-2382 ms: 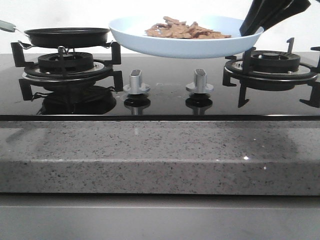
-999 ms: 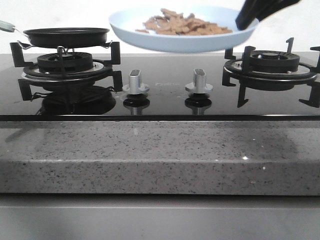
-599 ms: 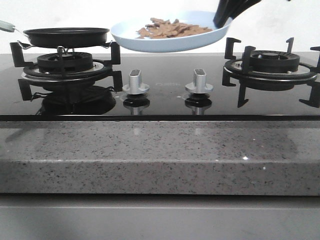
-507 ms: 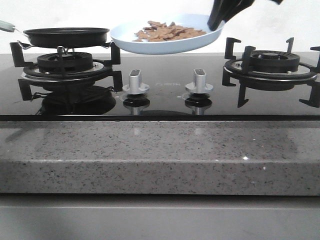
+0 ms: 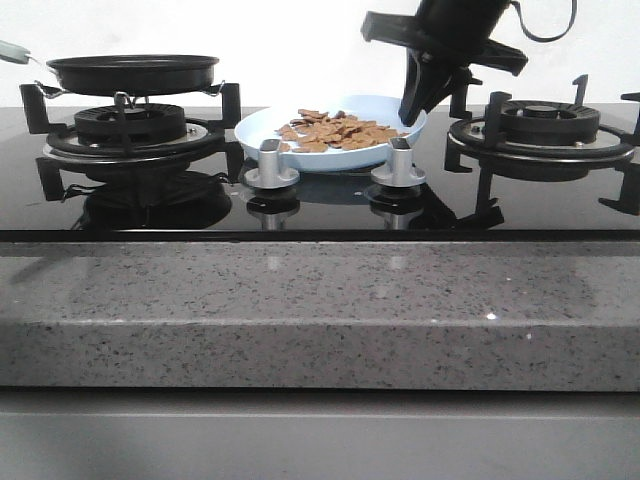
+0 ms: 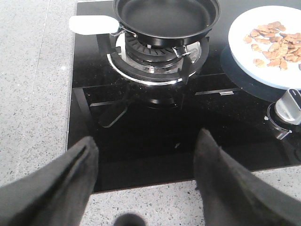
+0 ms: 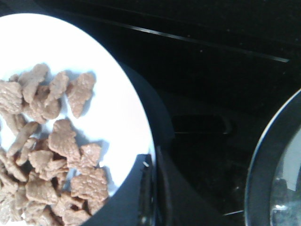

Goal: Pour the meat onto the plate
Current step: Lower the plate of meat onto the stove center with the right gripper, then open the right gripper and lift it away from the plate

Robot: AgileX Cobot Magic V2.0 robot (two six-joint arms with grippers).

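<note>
The plate's base is low over the black glass behind the knobs, so my right gripper should open now.
The pale-blue plate is tilted, its right side higher, and low over the black glass between the two burners, just behind the knobs; I cannot tell whether it touches the glass. The meat lies heaped in it as small brown strips. My right gripper reaches down from above and is shut on the plate's right rim. The right wrist view shows its dark fingers clamping the rim of the plate beside the meat. My left gripper hangs open and empty over the stove's front left edge, apart from the plate.
An empty black frying pan with a pale handle sits on the left burner. The right burner stands bare beside the right arm. Two silver knobs stand before the plate. A speckled stone counter runs along the front.
The right gripper has carried the plate with the meat away from the camera and down, from up in the air to low behind the knobs. The pan has not moved.
</note>
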